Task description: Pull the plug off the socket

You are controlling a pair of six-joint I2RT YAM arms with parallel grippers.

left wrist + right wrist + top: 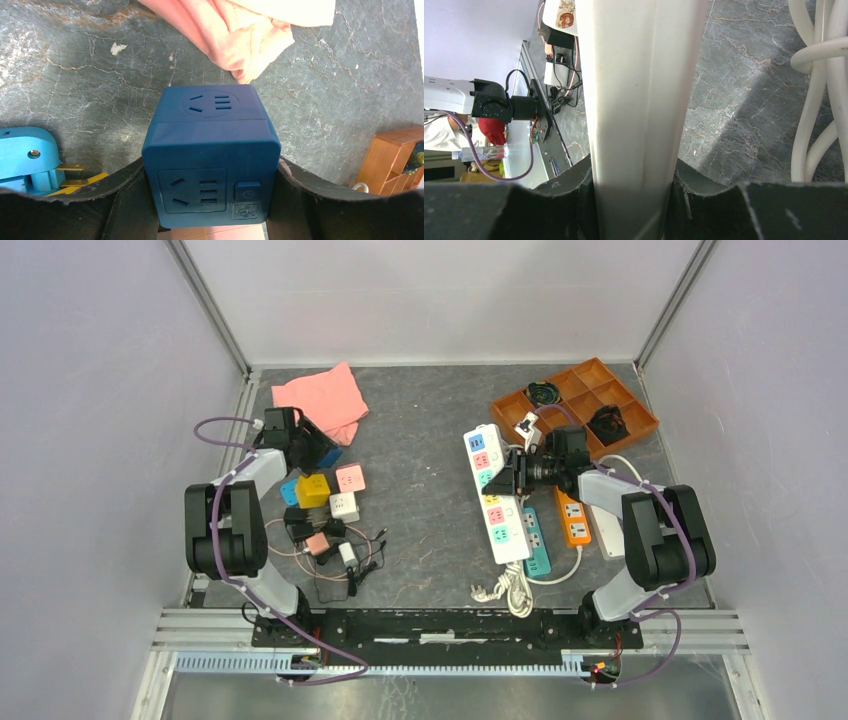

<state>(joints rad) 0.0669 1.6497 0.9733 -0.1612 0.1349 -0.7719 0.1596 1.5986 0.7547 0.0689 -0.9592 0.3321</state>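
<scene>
The plug is above empty, flat table, short of the pink cloth, so the left gripper needs to open now to release the plug.
The socket [505, 530], a long white strip with blue, pink and green faces, is held up above the table, right of centre. My right gripper [508, 477] is shut across its middle. In the right wrist view both pads press on the strip's white body [639, 75], with the gripper [633, 170] closed around it. The plug [330, 457], a dark blue cube adapter, is far from the socket at the back left. My left gripper [312, 445] is shut on it. In the left wrist view the cube [210, 145] fills the gap of the gripper [211, 165].
A pink cloth [330, 400] lies just beyond the cube. A pile of coloured cube adapters and cables [325, 505] sits beside the left arm. A teal strip [537, 545], an orange strip [573, 520], a coiled white cord [510, 590] and an orange tray [580, 400] crowd the right side.
</scene>
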